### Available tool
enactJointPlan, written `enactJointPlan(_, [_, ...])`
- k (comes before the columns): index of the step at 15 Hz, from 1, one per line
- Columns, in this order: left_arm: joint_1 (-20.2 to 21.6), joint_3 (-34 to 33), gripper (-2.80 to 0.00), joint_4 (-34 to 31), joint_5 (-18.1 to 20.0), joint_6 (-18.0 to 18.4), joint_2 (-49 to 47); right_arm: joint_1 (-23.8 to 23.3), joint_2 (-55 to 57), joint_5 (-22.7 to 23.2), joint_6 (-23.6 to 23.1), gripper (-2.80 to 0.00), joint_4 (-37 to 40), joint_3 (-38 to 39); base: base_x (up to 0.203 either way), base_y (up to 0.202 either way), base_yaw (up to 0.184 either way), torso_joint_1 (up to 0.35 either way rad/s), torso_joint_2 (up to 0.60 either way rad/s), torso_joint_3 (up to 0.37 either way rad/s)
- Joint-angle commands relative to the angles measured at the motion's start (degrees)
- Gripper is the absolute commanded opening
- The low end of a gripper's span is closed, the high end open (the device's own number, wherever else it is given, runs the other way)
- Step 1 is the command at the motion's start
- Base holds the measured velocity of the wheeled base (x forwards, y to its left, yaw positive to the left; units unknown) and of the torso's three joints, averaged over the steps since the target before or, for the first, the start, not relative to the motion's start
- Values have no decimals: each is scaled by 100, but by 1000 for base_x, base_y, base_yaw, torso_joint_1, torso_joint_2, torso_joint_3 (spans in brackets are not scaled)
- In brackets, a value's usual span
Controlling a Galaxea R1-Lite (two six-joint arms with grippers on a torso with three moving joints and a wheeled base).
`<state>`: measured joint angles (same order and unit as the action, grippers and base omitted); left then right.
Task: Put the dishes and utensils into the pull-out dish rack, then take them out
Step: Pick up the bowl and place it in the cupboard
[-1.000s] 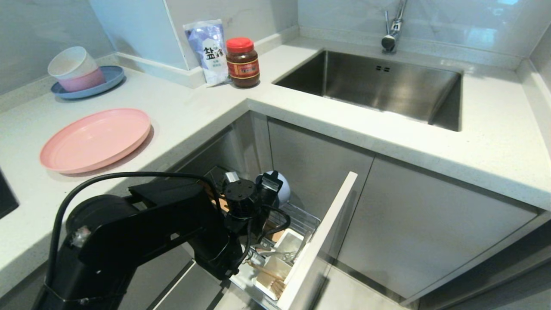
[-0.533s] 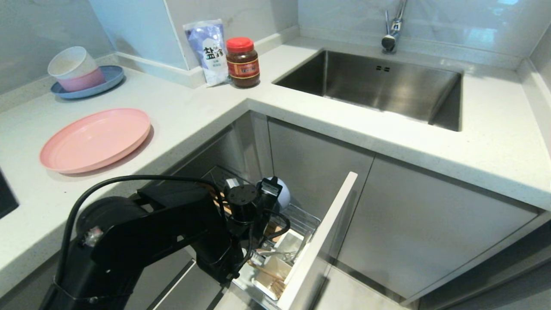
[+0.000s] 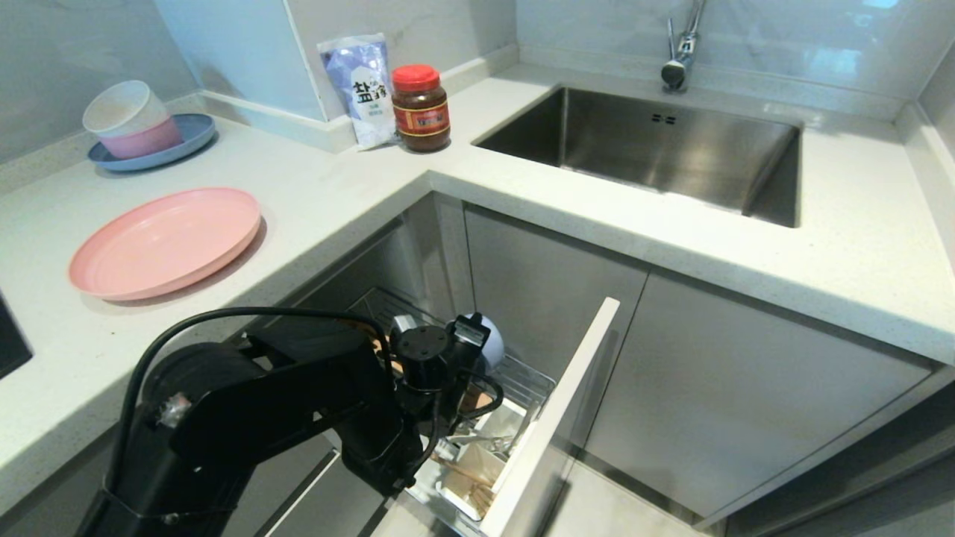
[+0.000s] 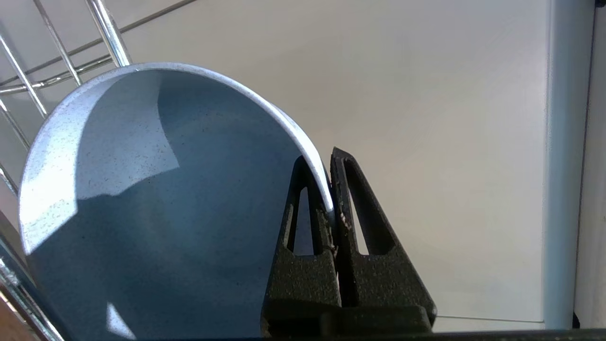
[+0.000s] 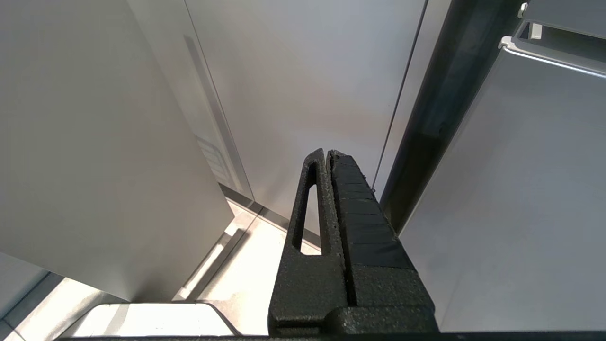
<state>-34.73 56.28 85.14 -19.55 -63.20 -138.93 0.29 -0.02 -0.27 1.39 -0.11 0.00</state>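
I should open my left gripper, because the blue-grey bowl (image 3: 491,344) (image 4: 156,203) is low between the chrome bar and the rear wires and would stay there.
My left gripper (image 4: 325,163) is shut on the rim of the blue-grey bowl (image 4: 156,203), one finger inside and one outside. In the head view the left arm reaches down into the pull-out dish rack (image 3: 526,384), and the bowl (image 3: 491,344) shows just past the wrist, over the chrome wires. The white cutlery box (image 3: 477,462) in the rack holds silver cutlery (image 3: 477,440) and wooden chopsticks (image 3: 470,485). The pink plate (image 3: 164,242) lies flat on the counter at the left. My right gripper (image 5: 326,156) is shut and empty, parked low beside cabinet panels, out of the head view.
A white bowl in a pink bowl on a blue plate (image 3: 142,130) stands at the counter's back left. A salt bag (image 3: 362,89) and a red-lidded jar (image 3: 420,108) stand by the sink (image 3: 656,149). The rack's pale front panel (image 3: 556,418) stands pulled out.
The left arm has sunk slightly and shifted a little to the right, carrying the bowl lower toward the rack wires. Nothing else has moved.
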Motion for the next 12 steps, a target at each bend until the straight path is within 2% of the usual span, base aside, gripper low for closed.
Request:
enactJointPlan(1, [-7,-3,-280,47,-22,-35,-11,-2,-24,0,2,-280,-5,9,0,0,0,0,0,0])
enactJointPlan(4, [-25,-12,-280,38,-22,-17,7,2,-24,0,2,-280,-1,9,0,0,0,0,0,0])
enactJointPlan(5, [-25,-12,0,38,-31,-8,7,-2,-23,0,2,-280,-5,9,0,0,0,0,0,0])
enactJointPlan(12, [-41,-70,0,-7,-171,14,118,-3,-24,0,2,-280,2,9,0,0,0,0,0,0])
